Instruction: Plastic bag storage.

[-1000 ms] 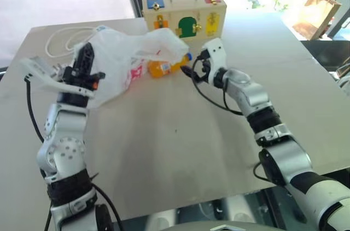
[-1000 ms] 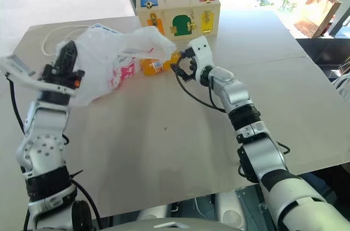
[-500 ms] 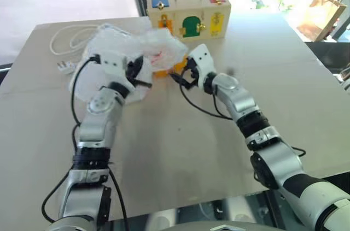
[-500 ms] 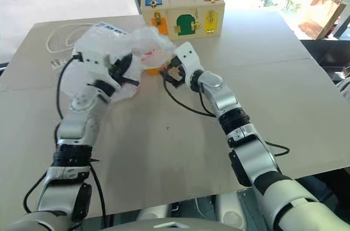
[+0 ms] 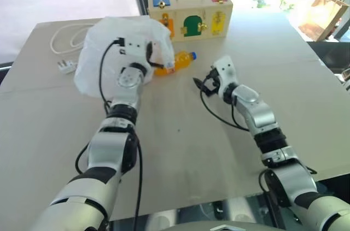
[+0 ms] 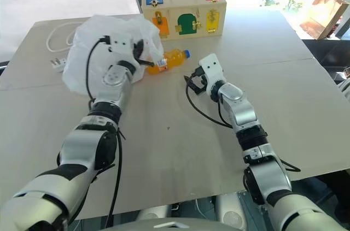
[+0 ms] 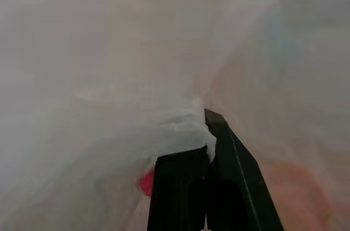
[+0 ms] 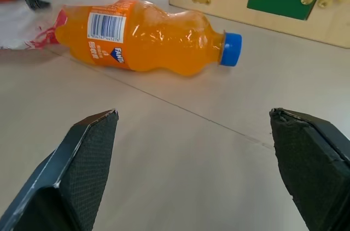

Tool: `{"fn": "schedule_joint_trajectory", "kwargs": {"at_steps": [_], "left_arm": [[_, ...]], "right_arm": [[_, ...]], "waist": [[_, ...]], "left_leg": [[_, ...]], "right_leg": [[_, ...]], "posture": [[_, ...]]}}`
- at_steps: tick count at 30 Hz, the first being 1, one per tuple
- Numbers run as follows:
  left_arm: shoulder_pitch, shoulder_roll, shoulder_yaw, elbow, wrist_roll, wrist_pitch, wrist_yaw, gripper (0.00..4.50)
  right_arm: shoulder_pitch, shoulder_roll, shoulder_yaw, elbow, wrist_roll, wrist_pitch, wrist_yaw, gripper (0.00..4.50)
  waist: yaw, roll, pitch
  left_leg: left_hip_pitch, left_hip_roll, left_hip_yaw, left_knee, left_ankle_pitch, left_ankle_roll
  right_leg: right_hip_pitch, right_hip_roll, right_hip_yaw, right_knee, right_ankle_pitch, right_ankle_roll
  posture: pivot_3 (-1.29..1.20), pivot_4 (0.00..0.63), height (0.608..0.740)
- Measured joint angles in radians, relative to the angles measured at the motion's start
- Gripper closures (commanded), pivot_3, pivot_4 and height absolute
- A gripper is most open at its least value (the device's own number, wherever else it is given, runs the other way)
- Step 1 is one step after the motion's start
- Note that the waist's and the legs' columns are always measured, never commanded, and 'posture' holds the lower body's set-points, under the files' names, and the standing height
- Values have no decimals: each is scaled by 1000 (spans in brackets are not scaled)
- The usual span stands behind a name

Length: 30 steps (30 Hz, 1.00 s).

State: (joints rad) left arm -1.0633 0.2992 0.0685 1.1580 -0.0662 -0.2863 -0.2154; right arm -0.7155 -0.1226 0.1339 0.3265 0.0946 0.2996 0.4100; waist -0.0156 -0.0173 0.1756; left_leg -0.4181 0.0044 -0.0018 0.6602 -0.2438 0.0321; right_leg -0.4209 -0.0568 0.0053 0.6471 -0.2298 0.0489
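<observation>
The orange soda bottle needs to be stored in the plastic bag, so my right gripper will next grab the bottle by its narrowed middle (image 8: 159, 37).
The plastic bag (image 5: 97, 59), thin, white and crinkly, is bunched up at the back left of the table. My left gripper (image 5: 149, 52) reaches into its right side and is shut on a fold of the film. In the left wrist view the film (image 7: 180, 132) sits pinched between the closed black fingertips, and the bag (image 7: 164, 45) drapes all around them. My right gripper (image 5: 203, 84) is open and holds nothing. It stays low over the table to the right of the bag and apart from it. Its fingers (image 8: 82, 154) stand wide.
An orange soda bottle (image 5: 176, 62) with a blue cap lies on its side between the bag and my right gripper. Behind it stands a wooden latch box (image 5: 190, 12) with a handle. A white cable (image 5: 64, 39) and its plug (image 5: 66, 66) lie at the far left.
My left arm swung in from the left and forward with the bag, and its wrist rolled. The bag is now bunched beside the bottle. My right gripper drew back to the right, away from the bottle.
</observation>
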Motion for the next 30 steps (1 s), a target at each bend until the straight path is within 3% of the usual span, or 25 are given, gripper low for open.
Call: {"fn": "schedule_joint_trajectory", "kwargs": {"at_steps": [4,11,20,23,25,30], "left_arm": [[-65,-26,-47,96,73,0,-38,4500],[-91,-32,-81,105,114,19,-266,4500],[8,-30,-106,8,82,199,-585,4500],[6,-28,-47,-113,11,222,-604,4500],[-26,-30,40,-155,-59,190,-535,4500],[-114,-4,201,-205,-213,119,-509,4500]], "right_arm": [[6,-8,-31,-59,1,31,-31,42],[51,-36,-44,-108,-4,72,-53,42],[80,-67,-67,-153,-4,90,-69,42],[82,-68,-70,-152,-5,90,-69,42],[82,-66,-70,-152,-8,89,-70,42],[87,-56,-68,-152,-16,87,-79,42]], "waist": [[1,0,0],[2,0,0],[-3,0,1],[-1,-1,1],[-1,-1,1],[-1,-1,1]], "left_leg": [[0,0,0,2,0,0],[1,0,0,5,0,1],[1,1,-2,8,0,1],[0,2,-2,8,0,1],[0,2,-1,9,0,1],[1,2,-1,8,0,1]], "right_leg": [[0,0,0,1,0,0],[2,0,-1,4,0,0],[2,2,0,9,0,0],[1,1,0,10,0,0],[1,1,1,9,0,0],[1,1,1,9,0,0]], "posture": [[0,150,739],[0,150,739],[0,150,739],[0,150,739],[0,150,739],[0,150,739]]}}
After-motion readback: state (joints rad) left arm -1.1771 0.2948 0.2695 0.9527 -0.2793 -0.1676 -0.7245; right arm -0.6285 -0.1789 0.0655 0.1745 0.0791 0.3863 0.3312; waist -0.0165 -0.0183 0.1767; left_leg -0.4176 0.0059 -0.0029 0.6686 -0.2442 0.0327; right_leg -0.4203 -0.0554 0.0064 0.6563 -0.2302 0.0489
